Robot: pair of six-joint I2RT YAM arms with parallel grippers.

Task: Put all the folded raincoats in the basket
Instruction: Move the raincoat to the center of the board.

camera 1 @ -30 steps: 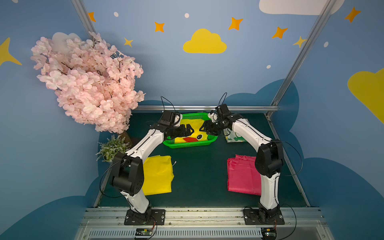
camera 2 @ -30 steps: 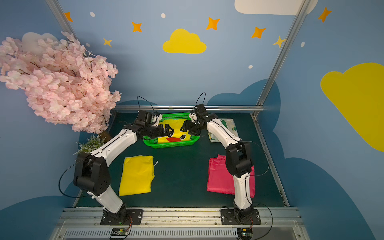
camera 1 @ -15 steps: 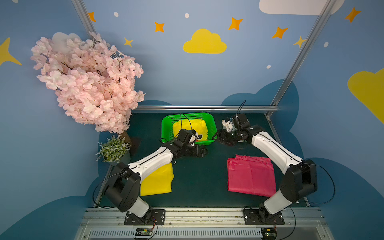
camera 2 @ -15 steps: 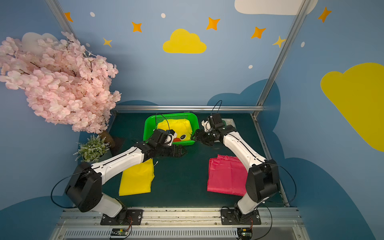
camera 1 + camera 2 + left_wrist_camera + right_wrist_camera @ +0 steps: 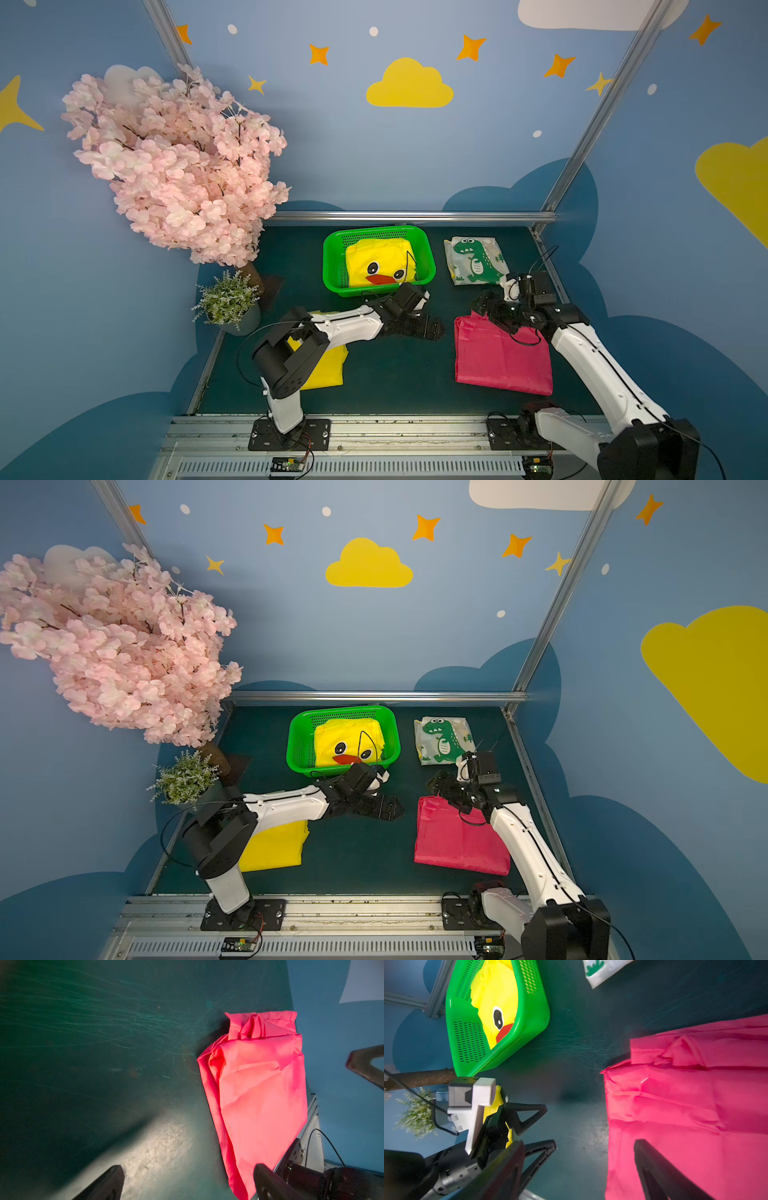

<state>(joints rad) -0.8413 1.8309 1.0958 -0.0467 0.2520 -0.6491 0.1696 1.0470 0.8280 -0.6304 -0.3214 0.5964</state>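
The pink raincoat needs to go in the basket. I next need to use my left gripper to grip the raincoat's edge [image 5: 458,349] facing it, and leave the opposite edge for my right gripper.
The green mesh basket [image 5: 332,266] [image 5: 297,746] [image 5: 537,1012] stands at the back middle of the table. Inside it lies a folded yellow raincoat with a duck face [image 5: 376,262] [image 5: 345,742] [image 5: 496,995]; no gripper touches it. In front of the basket, my left gripper [image 5: 438,330] [image 5: 397,810] [image 5: 188,1169] [image 5: 550,1126] hovers open and empty above the bare mat. My right gripper [image 5: 482,311] [image 5: 440,791] [image 5: 579,1145] is open and empty too, at the far edge of a pink raincoat.
A folded pink raincoat [image 5: 503,357] [image 5: 259,1088] [image 5: 685,1105] lies front right. A plain yellow one [image 5: 324,370] lies front left under the left arm, and a dinosaur-print one [image 5: 473,259] is back right. A potted plant [image 5: 228,299] and blossom tree [image 5: 174,166] stand left.
Both arms have pulled back from the basket toward the front of the table, leaving the duck raincoat inside. The right gripper's jaws have spread wider.
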